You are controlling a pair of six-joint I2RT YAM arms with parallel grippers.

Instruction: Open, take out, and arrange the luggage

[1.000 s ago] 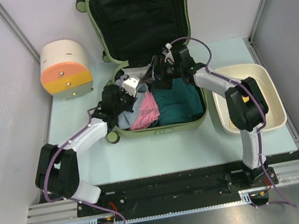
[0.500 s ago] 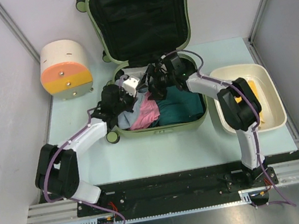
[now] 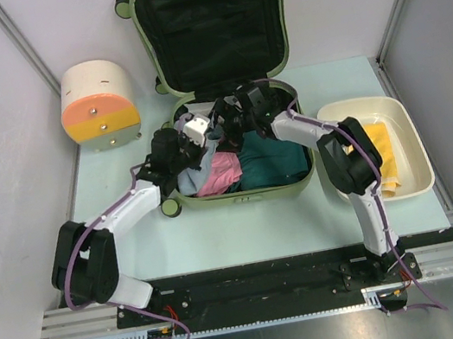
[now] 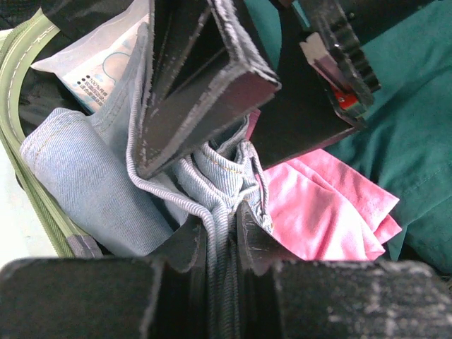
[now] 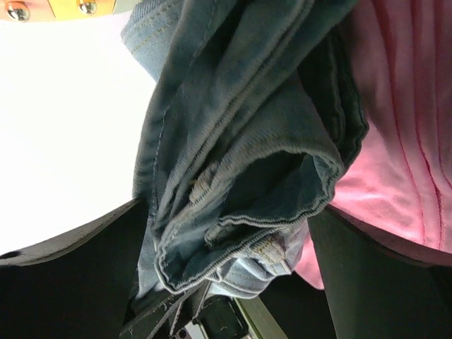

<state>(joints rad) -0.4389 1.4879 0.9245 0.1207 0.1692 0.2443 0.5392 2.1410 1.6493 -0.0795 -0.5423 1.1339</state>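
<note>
My right gripper grabs the jeans' bunched fold beside my left gripper next, to take the jeans out still folded.
The pale olive-green luggage (image 3: 248,192) lies open, its black-lined lid (image 3: 209,23) standing at the back. Its base holds light blue jeans (image 4: 85,176), a pink cloth (image 3: 220,171) and a teal garment (image 3: 273,157). My left gripper (image 3: 183,148) is over the luggage's left side, shut on a fold of the jeans, as the left wrist view (image 4: 222,219) shows. My right gripper (image 3: 232,125) is right beside it. In the right wrist view (image 5: 226,233) its jaws stand wide apart on either side of the bunched jeans (image 5: 240,127), with pink cloth (image 5: 402,162) to the right.
A cream-and-orange chest of drawers (image 3: 98,104) stands at the back left. A white basin (image 3: 417,180) with a yellow cloth (image 3: 380,147) sits to the right of the luggage. A white packet (image 4: 106,60) lies at the luggage's back left, beside the jeans.
My right gripper has moved left across the luggage to the jeans, next to the left gripper. The left gripper has kept its hold and barely moved.
</note>
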